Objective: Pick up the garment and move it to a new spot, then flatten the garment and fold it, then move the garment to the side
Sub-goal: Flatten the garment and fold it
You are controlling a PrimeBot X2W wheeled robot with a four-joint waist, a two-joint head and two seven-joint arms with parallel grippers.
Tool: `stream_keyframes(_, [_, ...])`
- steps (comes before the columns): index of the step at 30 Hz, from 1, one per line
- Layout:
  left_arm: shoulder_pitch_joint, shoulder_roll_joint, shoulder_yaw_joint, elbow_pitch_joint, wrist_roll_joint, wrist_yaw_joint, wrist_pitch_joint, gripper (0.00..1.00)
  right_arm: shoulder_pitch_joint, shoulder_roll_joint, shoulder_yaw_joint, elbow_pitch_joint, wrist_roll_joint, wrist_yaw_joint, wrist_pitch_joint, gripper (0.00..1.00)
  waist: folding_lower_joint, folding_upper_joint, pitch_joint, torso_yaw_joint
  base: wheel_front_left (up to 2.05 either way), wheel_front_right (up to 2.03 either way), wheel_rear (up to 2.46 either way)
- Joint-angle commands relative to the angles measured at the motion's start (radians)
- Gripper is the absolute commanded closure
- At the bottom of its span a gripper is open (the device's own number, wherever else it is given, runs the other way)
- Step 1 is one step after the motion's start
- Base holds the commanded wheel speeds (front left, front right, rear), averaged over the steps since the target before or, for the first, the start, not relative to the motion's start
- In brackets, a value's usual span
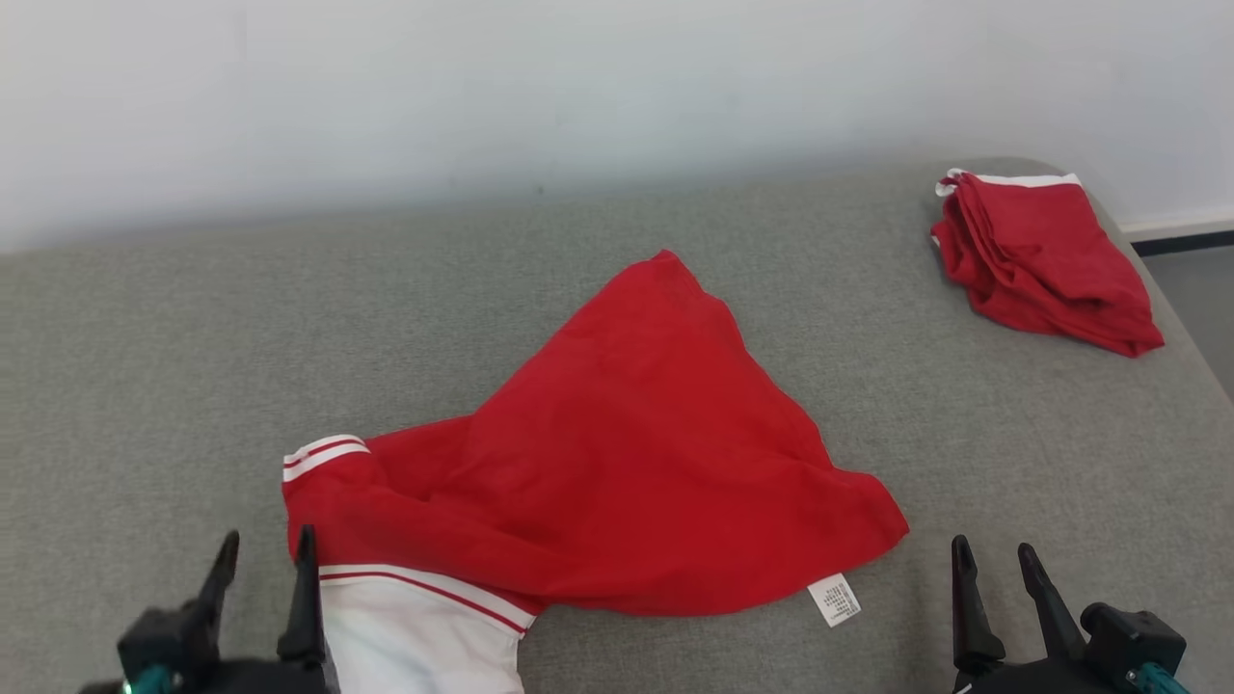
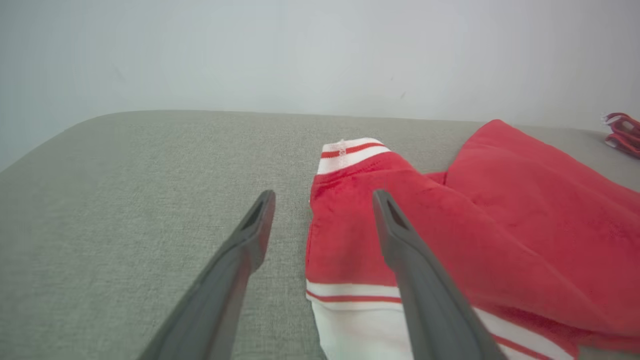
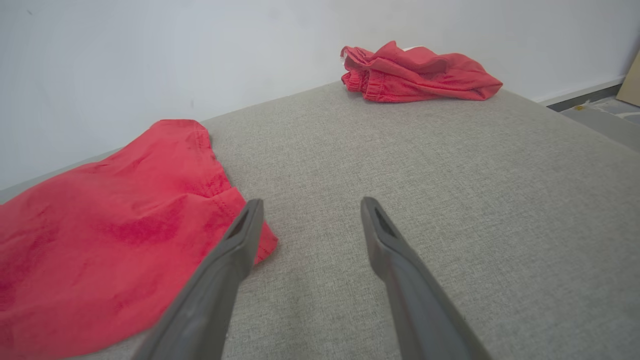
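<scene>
Next, my right gripper takes hold of the red garment by its hem corner (image 1: 886, 522) near the white label (image 1: 834, 600) to flatten and fold it.
A red garment (image 1: 627, 453) with white-and-red striped trim and a white panel lies crumpled on the grey cushion, rising to a peak at the back. Its white label shows at the front right edge. My left gripper (image 1: 268, 549) stands open at the garment's front left corner, and nothing lies between its fingers. In the left wrist view the gripper (image 2: 324, 199) straddles the edge of the garment (image 2: 450, 235), the right finger over red cloth. My right gripper (image 1: 993, 554) is open, off the garment's right corner. The right wrist view has the gripper (image 3: 310, 207) beside the garment (image 3: 110, 225), over bare cushion.
A second red garment (image 1: 1046, 260), folded, lies at the cushion's far right corner; it also shows as a folded red pile (image 3: 415, 72) in the right wrist view. The grey cushion (image 1: 145, 386) ends at a white wall behind and at an edge on the right with floor (image 1: 1195, 280) beyond.
</scene>
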Motion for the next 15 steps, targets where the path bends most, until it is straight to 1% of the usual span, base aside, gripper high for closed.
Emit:
stream_keyframes(1, [0.02, -0.004, 0.008, -0.01, 0.004, 0.002, -0.003, 0.0, 0.01, 0.003, 0.0, -0.004, 0.001, 0.001, 0.0, 0.0, -0.0001, -0.0001, -0.013, 0.015, 0.0, 0.0, 0.0])
stream_keyframes(3, [0.073, -0.03, 0.014, -0.043, 0.006, 0.001, -0.003, 0.0, 0.019, 0.006, -0.002, -0.004, 0.001, 0.001, 0.0, 0.0, -0.0001, -0.0001, -0.019, 0.024, 0.0, 0.0, 0.0])
stream_keyframes(6, [0.143, -0.054, -0.008, -0.062, 0.012, 0.001, -0.003, 0.0, 0.024, 0.006, -0.003, -0.005, 0.001, 0.001, 0.0, 0.0, -0.0001, -0.0001, -0.026, 0.035, 0.0, 0.0, 0.0])
stream_keyframes(12, [0.222, -0.076, -0.078, -0.025, -0.017, 0.001, -0.003, 0.0, 0.021, 0.006, -0.002, 0.002, 0.0, 0.001, 0.0, 0.0, -0.0001, -0.0001, -0.03, 0.044, 0.0, 0.0, 0.0])
stream_keyframes(15, [0.223, -0.082, -0.086, 0.001, -0.028, 0.001, -0.003, 0.0, 0.02, 0.006, 0.003, 0.007, 0.002, 0.001, 0.0, 0.0, -0.0001, -0.0001, -0.032, 0.044, 0.0, 0.0, 0.0])
